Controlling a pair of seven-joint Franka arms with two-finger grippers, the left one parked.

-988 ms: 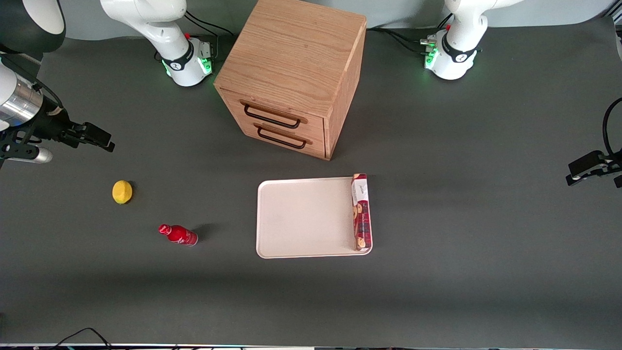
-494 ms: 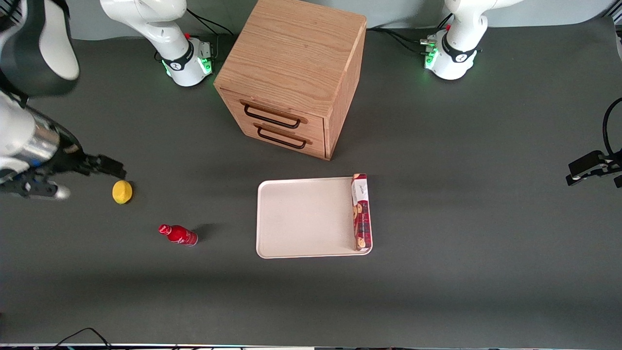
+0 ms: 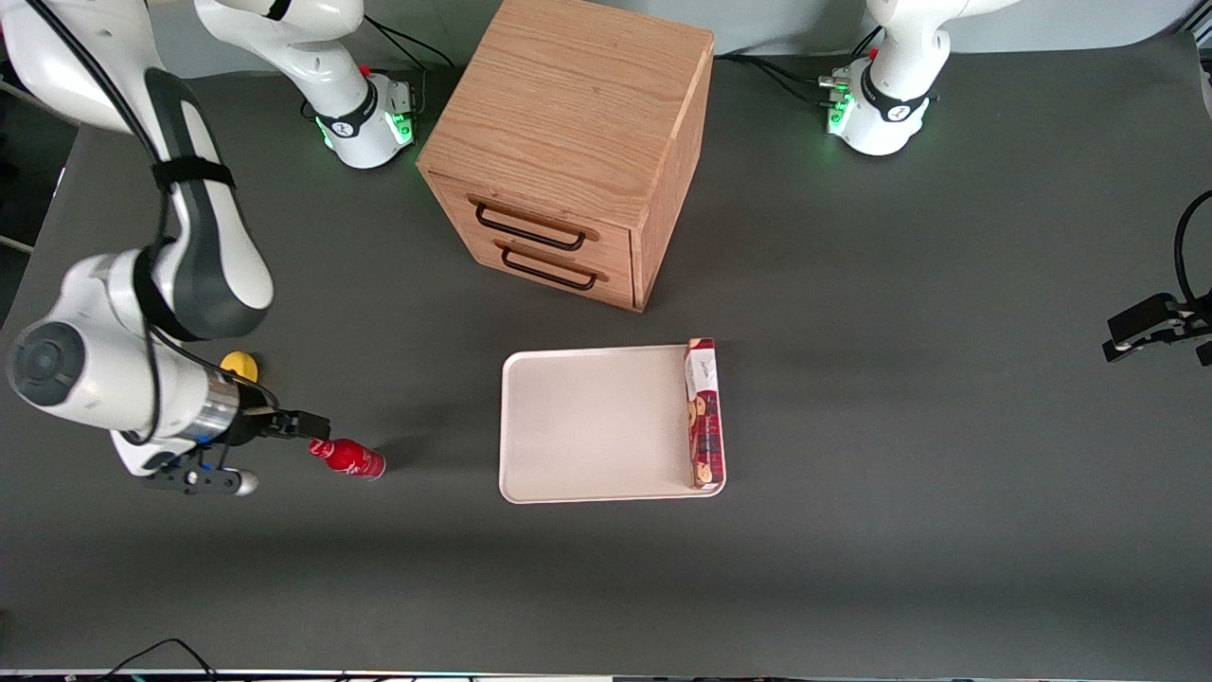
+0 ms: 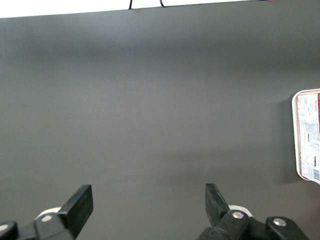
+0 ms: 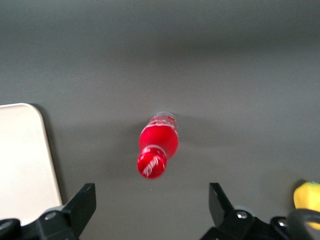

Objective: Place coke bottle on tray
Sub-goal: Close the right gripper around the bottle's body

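My right gripper grabs the small red coke bottle by its cap end [image 3: 321, 448] next, to set it on the cream tray [image 3: 587, 426].
The coke bottle [image 3: 346, 457] is small, glossy red with a red cap, and stands on the dark table toward the working arm's end. In the right wrist view the coke bottle [image 5: 157, 145] shows with its cap toward the camera, between and ahead of the fingers. My right gripper [image 3: 308, 426] hovers well above the bottle, open and empty; in the right wrist view the gripper [image 5: 151, 200] has its jaws spread wide. The cream tray [image 3: 587, 426] lies flat near the table's middle, apart from the bottle; its corner shows in the right wrist view [image 5: 20, 155].
A red-and-white cookie box [image 3: 703, 412] lies along the tray's edge toward the parked arm. A yellow lemon [image 3: 239, 363] sits close by my wrist, farther from the front camera than the bottle. A wooden drawer cabinet [image 3: 568, 142] stands farther back.
My right arm has swung in from the table's end and nearer the front camera, past the lemon, bringing the gripper well above the bottle. The bottle, tray and box have not moved.
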